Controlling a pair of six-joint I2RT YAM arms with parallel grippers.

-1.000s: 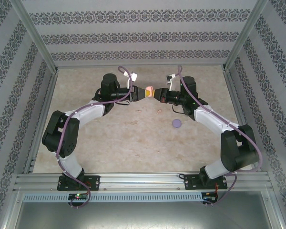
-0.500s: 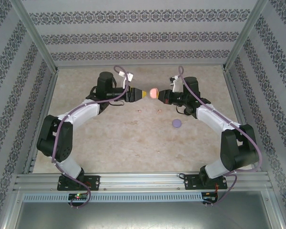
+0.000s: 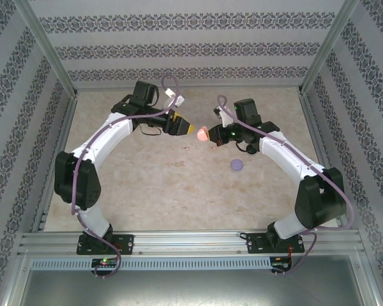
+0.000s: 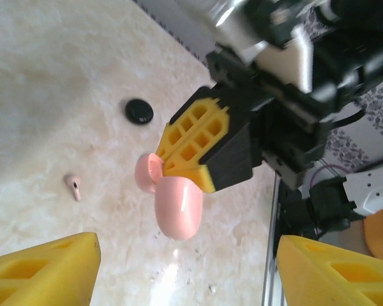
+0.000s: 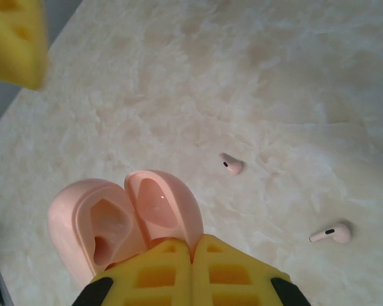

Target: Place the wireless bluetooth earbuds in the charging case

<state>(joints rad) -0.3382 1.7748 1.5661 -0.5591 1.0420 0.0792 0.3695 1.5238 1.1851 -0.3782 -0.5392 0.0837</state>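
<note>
My left gripper will grab the open charging case by its deeper half's outer sides next. The case's hollows stay free for inserting earbuds.
The pink charging case (image 5: 124,217) hangs open above the table, its two hollow halves facing the right wrist camera. My right gripper (image 5: 193,245) is shut on it near the hinge. In the top view the case (image 3: 202,134) sits at the tip of the right gripper (image 3: 212,134), and my left gripper (image 3: 184,127) is just left of it, apart from it. The left gripper (image 4: 185,280) stands open with nothing between its fingers, facing the case (image 4: 177,207). Two pale pink earbuds (image 5: 231,164) (image 5: 332,234) lie on the table; one earbud (image 4: 73,186) also shows in the left wrist view.
A round purple case (image 3: 236,165) lies closed on the table to the right of centre. A black round case (image 4: 139,111) lies farther back in the left wrist view. Metal frame rails (image 3: 51,159) and patterned walls enclose the marble-look table (image 3: 159,185).
My left gripper has opened, let go of the pink case and drawn back to the left. The right gripper has kept the case and carried it slightly toward the near side.
</note>
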